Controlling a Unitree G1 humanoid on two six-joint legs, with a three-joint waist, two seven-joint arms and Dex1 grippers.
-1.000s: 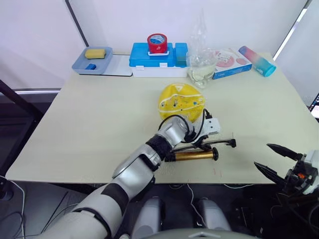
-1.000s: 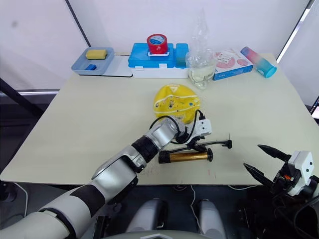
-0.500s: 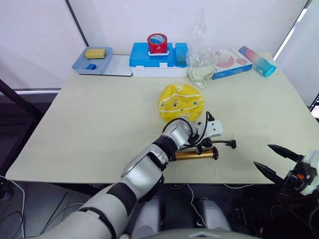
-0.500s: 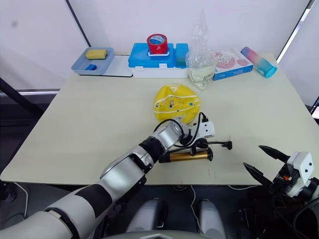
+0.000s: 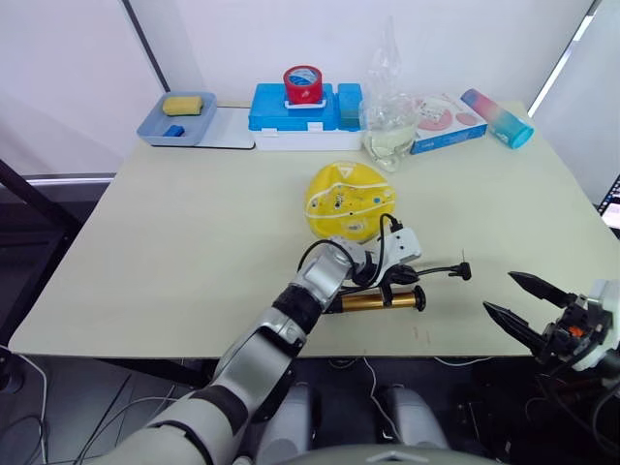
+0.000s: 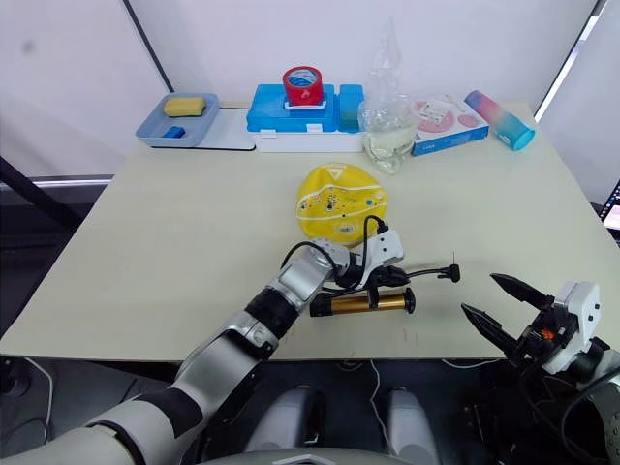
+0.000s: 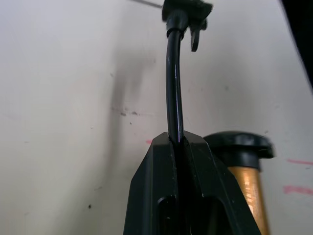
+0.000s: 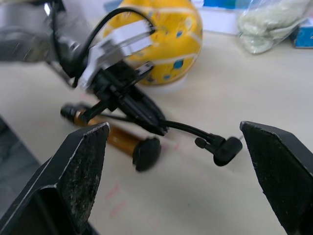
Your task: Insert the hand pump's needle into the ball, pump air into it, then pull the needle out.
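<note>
The thin needle (image 5: pixel 463 256) sticks out bare from the black fitting, so the robot's right gripper needs to grab the fitting by its thick black body (image 5: pixel 464 271) next.
The saggy yellow ball (image 5: pixel 349 199) lies in the middle of the table. Just in front of it lies the hand pump (image 5: pixel 374 302), its gold barrel flat on the table. My left gripper (image 5: pixel 392 277) is shut on the pump's black hose (image 7: pixel 174 83), which is clamped between its fingers. The hose runs on to the right, to a black fitting (image 8: pixel 222 147) that carries the thin needle (image 7: pixel 146 3), held a little above the table. At the table's front right edge, my right gripper (image 5: pixel 497 292) is open with nothing between its fingers, which point toward the fitting.
Along the far edge stand a grey tray (image 5: pixel 155 124) with a yellow sponge, a blue box (image 5: pixel 295 108) with a red tape roll (image 5: pixel 301 84) on it, a clear plastic bag (image 5: pixel 390 121), a flat carton (image 5: pixel 448 121) and a coloured tube (image 5: pixel 498 117).
My left gripper has shut on the hose, and the fitting end has risen and shifted slightly right. My right gripper has edged up and left toward the fitting.
</note>
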